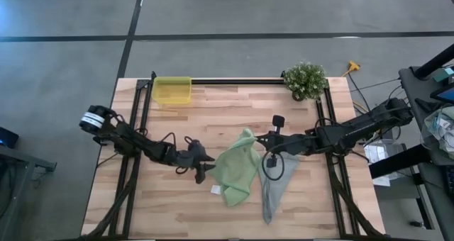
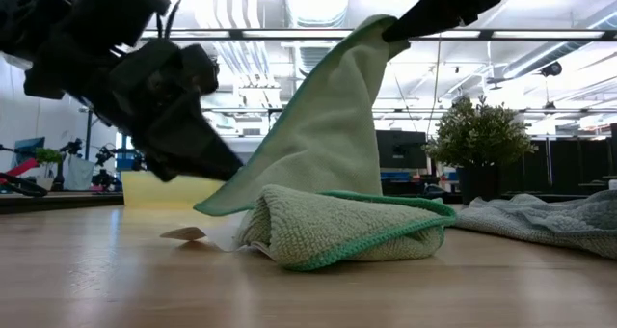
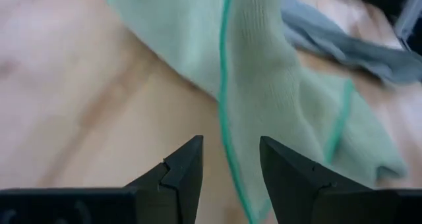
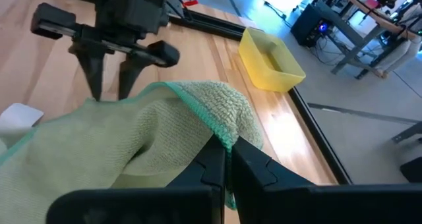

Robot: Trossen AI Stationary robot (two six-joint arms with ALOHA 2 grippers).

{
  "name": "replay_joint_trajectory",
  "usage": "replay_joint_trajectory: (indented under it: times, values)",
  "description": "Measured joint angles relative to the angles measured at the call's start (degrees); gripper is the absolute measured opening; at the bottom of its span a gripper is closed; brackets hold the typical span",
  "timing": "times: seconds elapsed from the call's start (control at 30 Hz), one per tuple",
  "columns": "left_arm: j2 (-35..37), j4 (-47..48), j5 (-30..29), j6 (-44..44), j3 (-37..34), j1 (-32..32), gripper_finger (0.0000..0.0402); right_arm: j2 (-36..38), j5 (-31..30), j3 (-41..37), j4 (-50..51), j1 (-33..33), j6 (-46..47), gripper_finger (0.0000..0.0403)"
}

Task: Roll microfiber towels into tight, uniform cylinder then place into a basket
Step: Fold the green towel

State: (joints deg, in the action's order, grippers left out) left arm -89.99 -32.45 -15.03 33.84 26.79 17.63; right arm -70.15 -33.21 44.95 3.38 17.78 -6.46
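The green towel needs to be stretched from its raised corner (image 1: 247,134) for rolling, so my left gripper will grab the towel by its hem next.
The light green microfiber towel (image 1: 237,169) lies partly bunched on the table (image 2: 337,227), and one corner is pulled up into a peak. My right gripper (image 4: 227,151) is shut on that raised corner. My left gripper (image 3: 231,159) stands open at the towel's left side, low over the table. Its fingers are on either side of the towel's green hem (image 3: 226,112). The grey-blue towel (image 1: 273,188) lies flat just right of the green one. The yellow basket (image 1: 172,90) stands at the far left of the table. My right gripper pinches the green towel's hemmed corner (image 4: 221,133) between its two fingers, coming slanting down from the table's right side. The corner is lifted high (image 2: 378,27). The cloth slopes down from it to the bunched part that rests on the table. My left gripper has the hem between its open fingers (image 3: 188,168); whether they touch it I cannot tell.
A potted plant (image 1: 306,80) stands at the far right corner. The green towel's white tag (image 1: 215,189) lies on the wood near its left edge. A black frame rail (image 1: 234,80) runs along the far edge. Bare wood lies between the basket and the towels.
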Motion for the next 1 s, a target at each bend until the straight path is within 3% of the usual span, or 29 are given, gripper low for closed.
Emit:
replay_joint_trajectory:
  times: [0.17,0.4,0.7,1.0]
  values:
    - [-3.0,0.0,7.4,3.0,0.2,0.1,0.0134,0.3,-1.1,0.0,0.1,0.0,0.0,0.0009]
    - [-6.3,-0.1,7.5,3.3,1.2,-0.9,0.0134,0.3,-1.4,-0.1,0.8,0.0,0.2,0.0009]
    - [-3.4,-0.1,7.3,2.9,1.7,-1.4,0.0134,0.3,-1.4,-0.1,0.9,0.0,0.4,0.0009]
    - [-5.0,0.1,10.2,3.4,2.1,-1.4,0.0134,0.3,-1.4,-0.1,1.1,0.0,0.5,0.0009]
